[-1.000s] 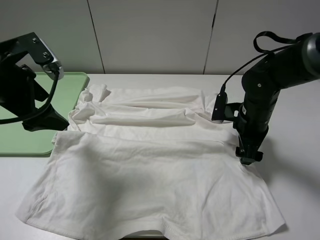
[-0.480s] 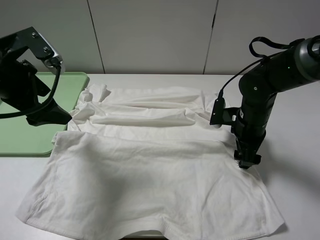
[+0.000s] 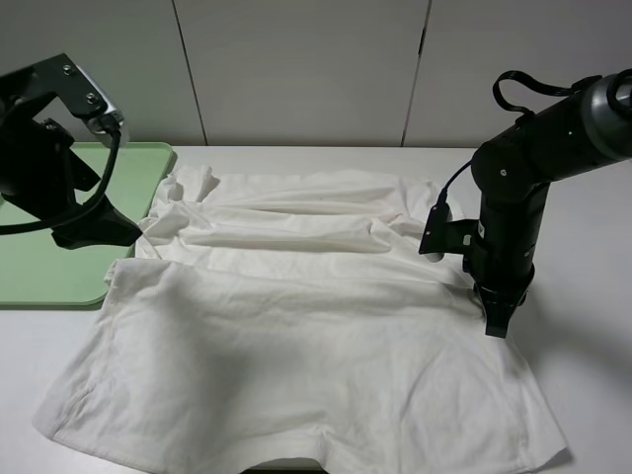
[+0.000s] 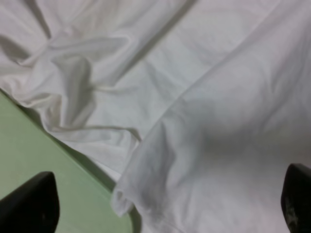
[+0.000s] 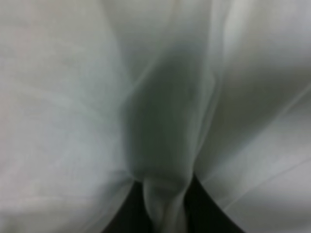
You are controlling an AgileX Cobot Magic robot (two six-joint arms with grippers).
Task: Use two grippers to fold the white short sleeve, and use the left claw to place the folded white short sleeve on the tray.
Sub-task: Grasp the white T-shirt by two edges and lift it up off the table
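The shirt lies slack and wide (image 3: pixel 306 355) across the table. My left gripper should grab it next by the raised corner of its fold (image 3: pixel 120 272).
The white short sleeve (image 3: pixel 296 316) lies spread and wrinkled on the white table, its upper part bunched in folds. My right gripper (image 3: pixel 496 321) points straight down at the shirt's right edge and is shut on a pinch of the fabric, which shows between the dark fingers in the right wrist view (image 5: pixel 165 204). My left claw (image 3: pixel 107 232) hovers over the shirt's left sleeve area, at the edge of the pale green tray (image 3: pixel 39 276). In the left wrist view the left claw (image 4: pixel 163 213) is wide open and empty above the shirt's edge (image 4: pixel 146 174) and the tray (image 4: pixel 43 155).
The shirt's lower hem (image 3: pixel 296 459) reaches the table's front edge. A loose black cable (image 3: pixel 94 193) loops off the left arm. White wall panels stand behind the table. Bare table (image 3: pixel 592 296) lies right of the right arm.
My right gripper has come down slightly and closed on the shirt's edge. The left arm tilted a little, then held still.
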